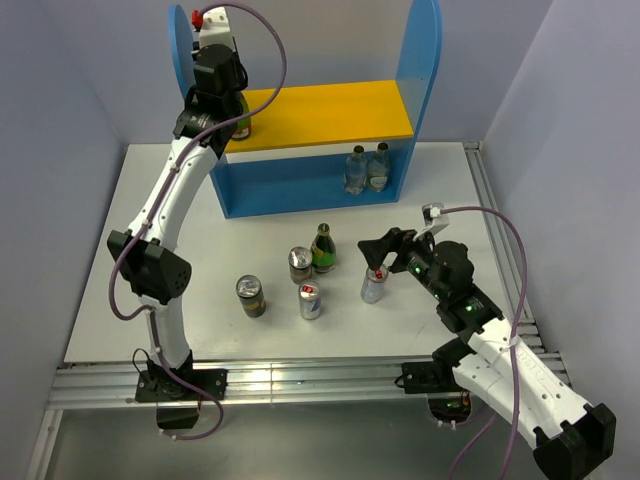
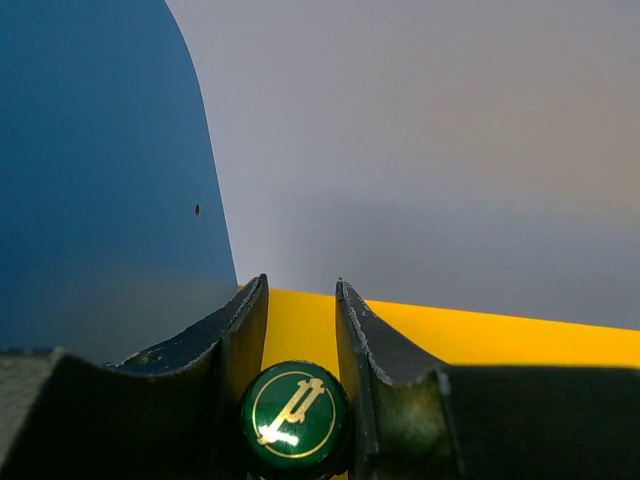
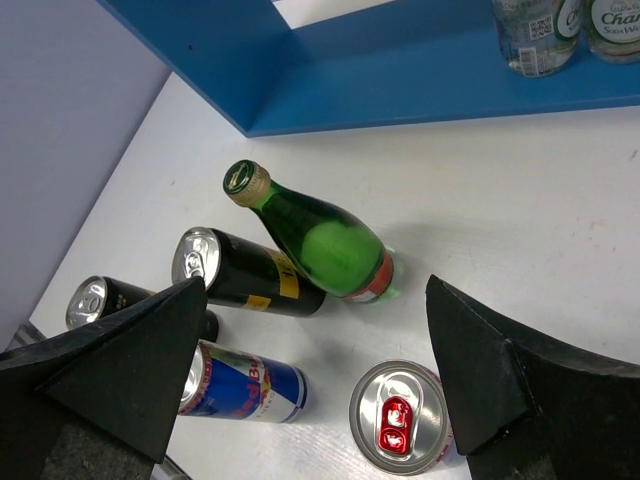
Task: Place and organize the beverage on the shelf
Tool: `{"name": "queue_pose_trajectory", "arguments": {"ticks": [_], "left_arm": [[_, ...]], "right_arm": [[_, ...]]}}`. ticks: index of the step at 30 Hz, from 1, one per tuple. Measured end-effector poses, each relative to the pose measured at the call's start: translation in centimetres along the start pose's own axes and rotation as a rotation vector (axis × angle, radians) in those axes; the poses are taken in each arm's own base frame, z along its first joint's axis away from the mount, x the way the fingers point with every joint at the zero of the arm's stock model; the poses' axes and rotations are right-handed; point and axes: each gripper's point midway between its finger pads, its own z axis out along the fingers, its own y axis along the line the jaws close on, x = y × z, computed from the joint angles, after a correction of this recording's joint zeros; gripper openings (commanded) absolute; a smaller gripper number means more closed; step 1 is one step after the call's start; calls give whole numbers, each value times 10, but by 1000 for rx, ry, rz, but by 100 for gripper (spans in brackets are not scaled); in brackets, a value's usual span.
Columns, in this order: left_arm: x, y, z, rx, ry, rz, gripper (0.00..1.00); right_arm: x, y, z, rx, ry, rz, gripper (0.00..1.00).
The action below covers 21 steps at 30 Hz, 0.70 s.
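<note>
The green bottle is upright on the flat yellow board and would remain standing, so it is time for my left gripper to release the bottle now.
The shelf [image 1: 330, 110] stands at the back, with blue side panels and a yellow upper board [image 2: 500, 340]. My left gripper [image 1: 234, 104] is at the board's left end, and its jaws [image 2: 301, 283] are closed on a green bottle with a gold-marked cap [image 2: 295, 418]; the bottle [image 1: 242, 126] stands upright on the board. My right gripper [image 1: 380, 256] is open and empty, just above a silver can with a red tab [image 1: 372, 287]. In the right wrist view that can [image 3: 400, 418] sits low between the wide-spread jaws [image 3: 318, 290].
Two clear bottles [image 1: 366, 168] stand on the shelf's lower level at the right. On the table stand a green bottle [image 1: 322, 248], a black can [image 1: 299, 263], a Red Bull can [image 1: 310, 300] and a black and gold can [image 1: 250, 296]. Walls close in on both sides.
</note>
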Motion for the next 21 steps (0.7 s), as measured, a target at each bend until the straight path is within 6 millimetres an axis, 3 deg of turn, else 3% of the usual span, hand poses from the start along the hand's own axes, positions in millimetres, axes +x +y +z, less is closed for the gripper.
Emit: {"name": "queue_pose_trajectory", "arguments": {"ticks": [1,4,6,7,10,14,21], "left_arm": [[0,0,2,-4,-5,0,0],[-1,0,6,-11,-20,3,13],[-1,0,9,-11,-31,7,30],[-1,0,10,-13,-35,9,47],[-3,0,12,-18,-51,14,62],[-6,1,15,-25,-72,8,98],[6,1,16,-27,-53,13,99]], "right_arm": [[0,0,0,1,1,0,97],[2,-1,1,4,8,3,97],[3,-2,2,8,13,4,97],[4,-2,3,9,15,4,97],[4,-3,3,10,17,5,97],[5,-3,4,11,18,5,97],[4,-3,4,9,16,4,97]]}}
